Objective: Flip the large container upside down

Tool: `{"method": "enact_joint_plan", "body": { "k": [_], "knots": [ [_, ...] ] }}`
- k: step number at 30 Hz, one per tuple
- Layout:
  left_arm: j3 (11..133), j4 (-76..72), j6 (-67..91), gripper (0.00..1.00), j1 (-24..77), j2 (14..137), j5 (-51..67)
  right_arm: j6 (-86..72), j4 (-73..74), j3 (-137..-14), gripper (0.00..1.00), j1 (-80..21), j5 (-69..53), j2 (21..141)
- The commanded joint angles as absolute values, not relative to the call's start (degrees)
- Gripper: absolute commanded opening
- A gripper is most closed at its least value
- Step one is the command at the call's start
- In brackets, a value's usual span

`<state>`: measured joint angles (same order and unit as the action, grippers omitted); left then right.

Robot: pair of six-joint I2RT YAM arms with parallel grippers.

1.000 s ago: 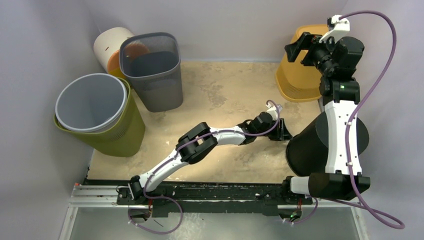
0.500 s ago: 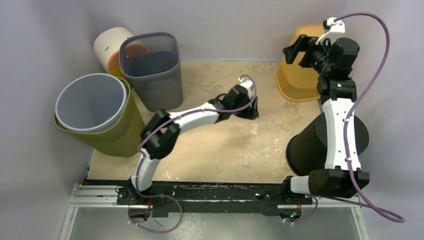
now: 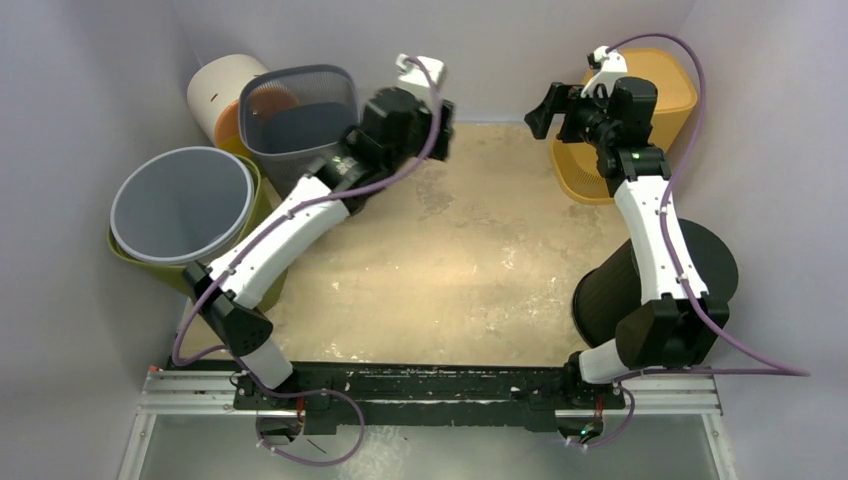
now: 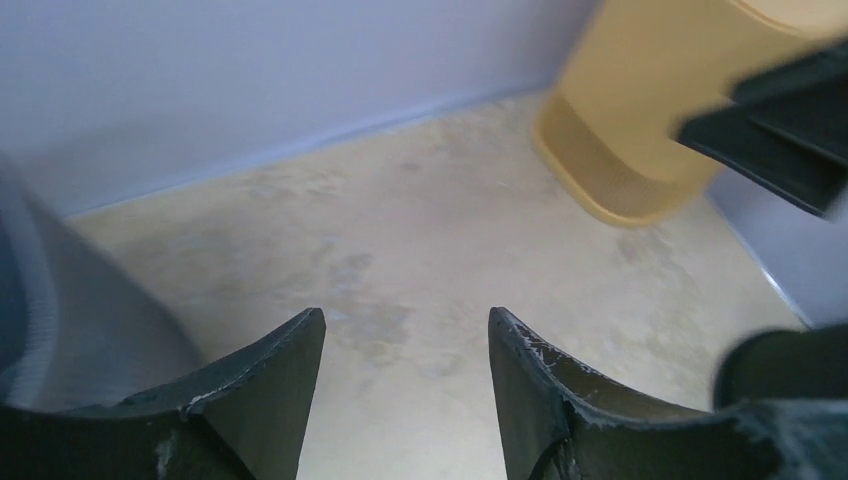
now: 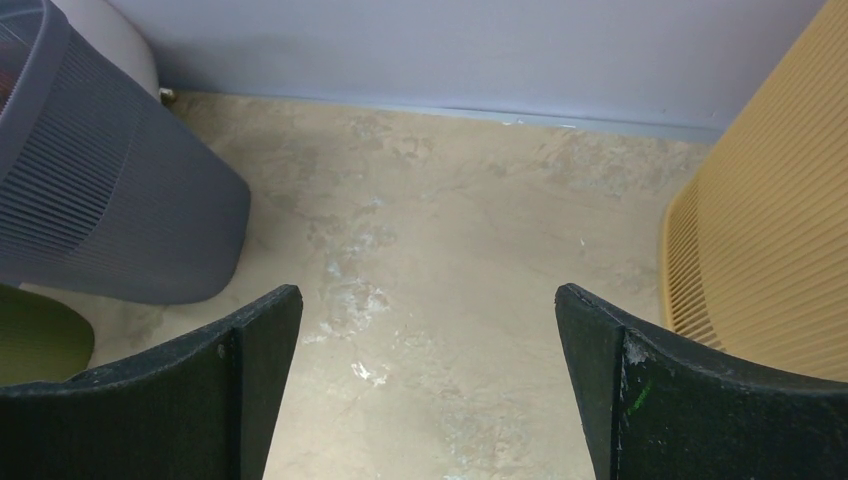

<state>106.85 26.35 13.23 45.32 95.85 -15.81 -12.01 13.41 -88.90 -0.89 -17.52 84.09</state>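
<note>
The left gripper grabs the bin by its open rim [image 3: 355, 98] next, fingers on both sides of the bin's side, to turn the dark grey mesh bin [image 3: 310, 150] upside down.
Several bins stand on the tan floor. A grey round bin [image 3: 180, 205] sits open end up, nested in an olive bin [image 3: 245, 270], at the left. A dark grey mesh bin [image 3: 310, 150] stands open end up at the back left. A black bin [image 3: 610, 290] stands at the right, seemingly closed end up. My left gripper [image 3: 440, 125] [image 4: 405, 315] is open and empty, raised beside the mesh bin's right side. My right gripper [image 3: 540, 110] [image 5: 428, 290] is open and empty, raised just left of the orange basket [image 3: 665, 85].
The orange basket [image 4: 640, 110] [image 5: 770, 270] stands rim down in the back right corner. A white cabinet with coloured drawers lies behind the mesh bin [image 5: 100, 180]. Walls close in the back and both sides. The right arm's base hides part of the black bin.
My left arm has swung from beside the black bin across the floor up to the back, next to the mesh bin. My right gripper has moved left, off the orange basket.
</note>
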Motion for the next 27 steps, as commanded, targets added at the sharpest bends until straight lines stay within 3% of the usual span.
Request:
{"method": "enact_joint_plan", "body": {
  "k": [1,10,22,27],
  "knots": [
    [105.94,28.98,9.78,0.59,34.95,91.97,-19.85,-12.12,10.05,-89.15,0.99,-0.8,-15.8,82.94],
    [105.61,32.43,5.37,0.57,22.22,93.48,-14.89,-13.43,9.4,-87.81,0.99,-0.79,-16.52,82.7],
    [101.05,31.37,5.11,0.55,20.93,96.02,-11.04,-12.02,9.28,-85.78,1.0,-0.73,-15.2,81.63],
    [99.22,30.57,3.78,0.5,20.74,97.79,-14.94,-11.42,9.62,-85.59,1.0,-0.4,-14.65,81.01]
  ]
}}
